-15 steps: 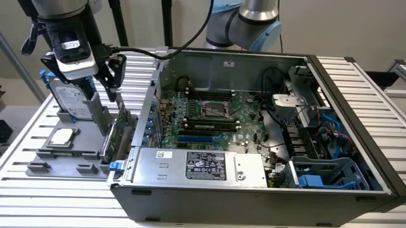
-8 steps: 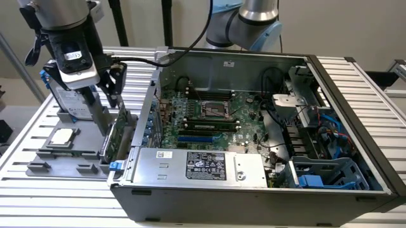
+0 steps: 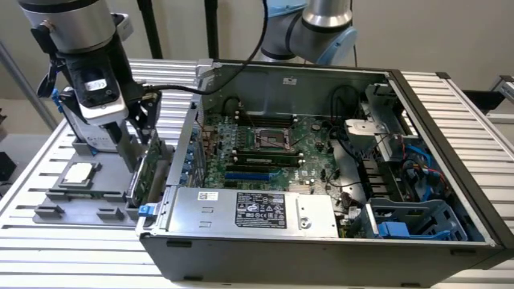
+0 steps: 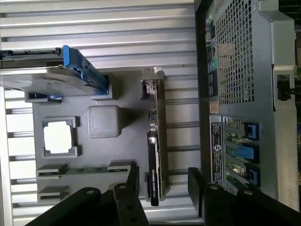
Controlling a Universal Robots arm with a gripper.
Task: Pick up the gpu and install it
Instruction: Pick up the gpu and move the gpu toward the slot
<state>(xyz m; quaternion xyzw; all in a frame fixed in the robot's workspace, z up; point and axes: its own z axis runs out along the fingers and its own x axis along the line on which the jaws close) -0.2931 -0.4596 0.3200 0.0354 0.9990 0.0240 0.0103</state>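
The GPU has its lower edge enclosed by the holder's slot (image 3: 133, 212), so my gripper should next grab the GPU by its exposed upper edge, across that edge and away from the silver bracket.
The gpu (image 4: 154, 155) stands on its edge in a slot of the grey holder (image 4: 122, 155), with its silver bracket end farther from my fingers. In the exterior view its green face (image 3: 148, 174) shows just outside the computer case's wall, on the exterior view's left. My gripper (image 4: 163, 178) is open and hangs right above the card. One dark finger (image 4: 134, 181) is on each side of it, and both stand apart from it. In the exterior view the gripper (image 3: 136, 147) reaches down to the card's top edge.
The open computer case (image 3: 321, 241) holds the large green motherboard (image 3: 265, 144), and its rear slot panel (image 4: 235, 141) lies close beside the card. The holder also carries a silver hard drive with blue rails (image 4: 47, 70) and a square processor chip (image 4: 59, 136).
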